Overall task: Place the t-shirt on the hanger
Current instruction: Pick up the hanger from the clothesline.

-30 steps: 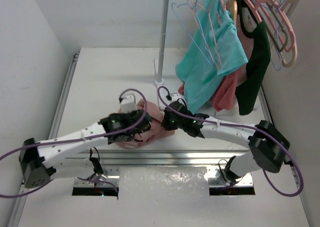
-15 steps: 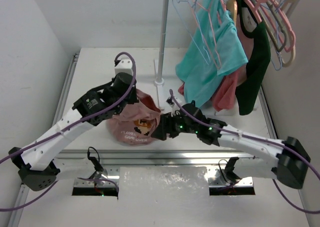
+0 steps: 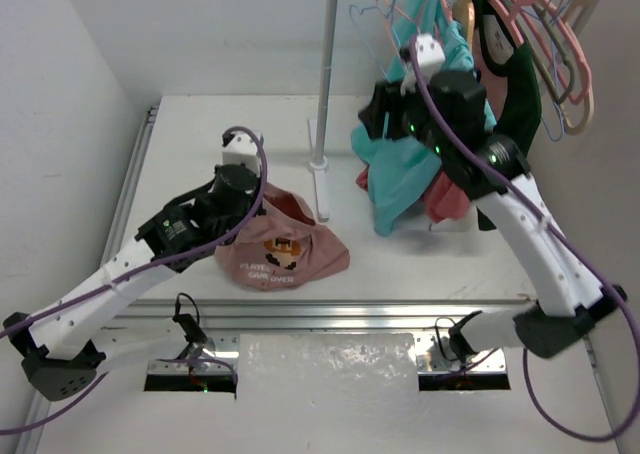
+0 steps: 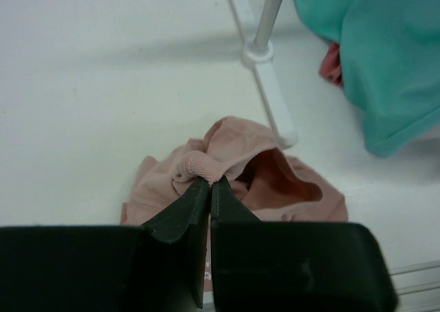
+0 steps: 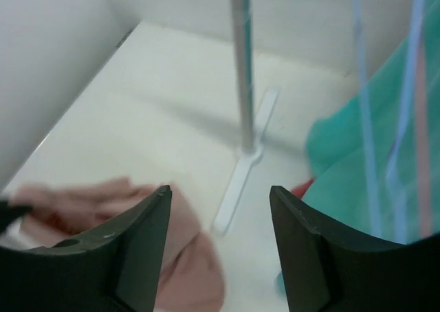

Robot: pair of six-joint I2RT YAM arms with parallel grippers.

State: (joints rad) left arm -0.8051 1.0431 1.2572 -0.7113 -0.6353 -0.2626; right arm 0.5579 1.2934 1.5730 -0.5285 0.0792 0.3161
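Observation:
The light blue hanger [image 3: 372, 29] will be grabbed next by one side's wire with my right gripper, which leaves its opposite end free to go into the t-shirt's collar.
The dusty pink t-shirt [image 3: 290, 252] lies crumpled on the table, print side up. My left gripper [image 3: 260, 194] is shut on its ribbed collar [image 4: 199, 165] and holds the neck opening a little above the table. My right gripper [image 3: 372, 126] is raised beside the clothes rack, open and empty, its fingertips [image 5: 155, 209] wide apart. The thin light blue hanger [image 3: 372, 29] hangs on the rail just above and left of it. In the right wrist view the hanger's wires [image 5: 362, 99] run down close on the right. The t-shirt [image 5: 172, 264] shows blurred below the left finger.
The rack's white pole [image 3: 325, 74] and foot [image 3: 322, 189] stand just behind the t-shirt. A teal shirt [image 3: 400, 164], a salmon garment [image 3: 452, 189], a dark green garment [image 3: 512, 144] and pink hangers [image 3: 555, 44] hang at the right. Walls close in on both sides.
My right gripper let go of the t-shirt, opened, and swung up from the table to the rack. My left gripper kept the collar, moving up and slightly back, and the shirt's neck lifted with it.

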